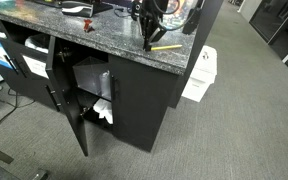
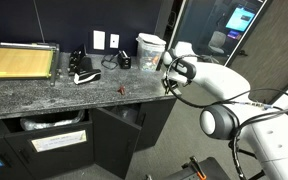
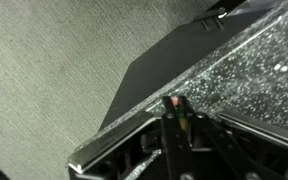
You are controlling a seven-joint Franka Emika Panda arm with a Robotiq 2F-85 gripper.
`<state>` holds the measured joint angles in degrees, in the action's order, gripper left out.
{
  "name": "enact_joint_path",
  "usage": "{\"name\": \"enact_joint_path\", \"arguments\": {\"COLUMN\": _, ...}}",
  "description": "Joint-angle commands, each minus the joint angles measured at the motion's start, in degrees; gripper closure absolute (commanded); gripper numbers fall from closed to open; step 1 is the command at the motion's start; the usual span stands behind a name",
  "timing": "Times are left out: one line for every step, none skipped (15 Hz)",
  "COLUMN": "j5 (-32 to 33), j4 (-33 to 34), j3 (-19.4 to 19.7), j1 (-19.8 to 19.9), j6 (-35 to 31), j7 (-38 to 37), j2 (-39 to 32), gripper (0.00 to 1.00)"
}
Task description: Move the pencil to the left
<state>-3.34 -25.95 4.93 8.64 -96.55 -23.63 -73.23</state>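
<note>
The pencil [image 1: 167, 47] should move about 9 cm to the left and about 3 cm back toward my base before my gripper opens, as empty granite lies toward the red item. If I opened now, the pencil would drop short, near the counter's end corner.
The yellow pencil [image 1: 167, 47] lies low over the speckled granite counter [image 1: 94, 40], near its end corner. My gripper [image 1: 149, 40] stands over the pencil's end, its fingers shut on it. In the wrist view the two dark fingers [image 3: 176, 118] are close together, with the pencil's pink eraser end [image 3: 174, 101] held between them, right by the counter's edge. In an exterior view the gripper [image 2: 169, 82] is at the counter's end; the pencil itself is plain to see there, pointing right from the fingertips.
A cabinet door [image 1: 69, 105] stands open under the counter. A white bin [image 1: 199, 75] sits on the carpet past the counter's end. On the counter are a yellow cutting board [image 2: 19, 62], a black tool [image 2: 81, 72], a white container [image 2: 149, 50] and a small red item [image 2: 121, 90].
</note>
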Motion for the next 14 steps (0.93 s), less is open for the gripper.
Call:
{"name": "enact_joint_path", "arguments": {"j5": 3.5, "j4": -0.8, "j3": 0.5, "j1": -3.4, "j6": 3.6, "j7": 6.7, "j2": 1.7, "gripper": 0.98}}
{"name": "enact_joint_path", "arguments": {"j5": 4.4, "j4": -0.8, "j3": 0.7, "j1": -4.3, "j6": 4.2, "j7": 8.4, "j2": 1.6, "gripper": 0.98}}
{"name": "enact_joint_path", "arguments": {"j5": 5.3, "j4": -0.8, "j3": 0.8, "j1": -5.2, "j6": 4.9, "j7": 10.1, "j2": 1.5, "gripper": 0.98}}
{"name": "enact_joint_path", "arguments": {"j5": 6.2, "j4": -0.6, "j3": 0.9, "j1": -6.1, "j6": 5.8, "j7": 11.6, "j2": 1.4, "gripper": 0.98}}
{"name": "enact_joint_path", "arguments": {"j5": 7.0, "j4": 0.2, "j3": 1.0, "j1": -6.8, "j6": 6.6, "j7": 12.9, "j2": 0.7, "gripper": 0.98}}
{"name": "enact_joint_path", "arguments": {"j5": 7.5, "j4": 0.6, "j3": 0.9, "j1": -7.4, "j6": 7.5, "j7": 13.9, "j2": 0.4, "gripper": 0.98}}
{"name": "enact_joint_path", "arguments": {"j5": 7.9, "j4": 0.7, "j3": 0.9, "j1": -8.0, "j6": 7.9, "j7": 15.0, "j2": 0.2, "gripper": 0.98}}
{"name": "enact_joint_path", "arguments": {"j5": 8.3, "j4": 0.8, "j3": 0.8, "j1": -8.5, "j6": 8.0, "j7": 15.8, "j2": 0.0, "gripper": 0.98}}
{"name": "enact_joint_path", "arguments": {"j5": 8.4, "j4": 1.0, "j3": 0.7, "j1": -8.9, "j6": 8.0, "j7": 16.4, "j2": -0.2, "gripper": 0.98}}
{"name": "enact_joint_path", "arguments": {"j5": 8.5, "j4": 1.0, "j3": 0.6, "j1": -9.2, "j6": 8.2, "j7": 16.9, "j2": -0.3, "gripper": 0.98}}
{"name": "enact_joint_path", "arguments": {"j5": 8.5, "j4": 1.0, "j3": 0.4, "j1": -9.3, "j6": 8.2, "j7": 17.3, "j2": -0.3, "gripper": 0.98}}
{"name": "enact_joint_path", "arguments": {"j5": 8.3, "j4": 0.9, "j3": 0.3, "j1": -9.4, "j6": 8.4, "j7": 17.6, "j2": -0.3, "gripper": 0.98}}
{"name": "enact_joint_path", "arguments": {"j5": 8.1, "j4": 0.9, "j3": 0.1, "j1": -9.4, "j6": 8.4, "j7": 17.8, "j2": -0.4, "gripper": 0.98}}
{"name": "enact_joint_path", "arguments": {"j5": 7.9, "j4": 1.0, "j3": 0.0, "j1": -9.2, "j6": 8.3, "j7": 18.0, "j2": -0.4, "gripper": 0.98}}
